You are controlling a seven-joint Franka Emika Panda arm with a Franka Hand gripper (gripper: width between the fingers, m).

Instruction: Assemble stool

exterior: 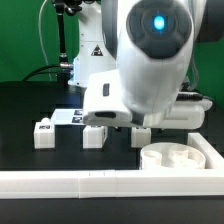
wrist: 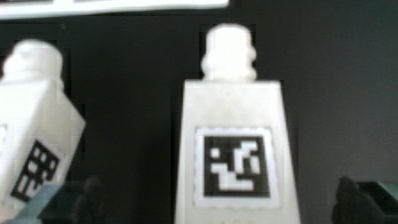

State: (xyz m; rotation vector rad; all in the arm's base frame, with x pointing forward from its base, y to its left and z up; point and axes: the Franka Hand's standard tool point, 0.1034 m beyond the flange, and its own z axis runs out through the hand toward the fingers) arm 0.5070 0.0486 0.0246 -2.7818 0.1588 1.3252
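My gripper should hold the white stool leg by its square body (exterior: 140, 138). Its rounded knob then stays free to fit the seat (exterior: 170, 157).
In the wrist view a white stool leg (wrist: 228, 130) with a black-and-white tag lies between my gripper's (wrist: 214, 205) two dark fingertips (wrist: 54, 205). The jaws are open, one on each side of the leg, with a gap on both sides. A second leg (wrist: 36, 120) lies beside it. In the exterior view three legs stand in a row (exterior: 43, 134), (exterior: 93, 133), (exterior: 140, 136). The gripper (exterior: 110, 122) hangs low over the row, mostly hidden by the arm. The round ring-rimmed seat (exterior: 170, 157) lies at the exterior view's right.
The long white L-shaped rail (exterior: 100, 182) runs along the front and up the exterior view's right side, next to the seat. The marker board (exterior: 68, 117) lies behind the legs and shows at the wrist view's edge (wrist: 107, 5). The arm's bulk hides the middle of the table.
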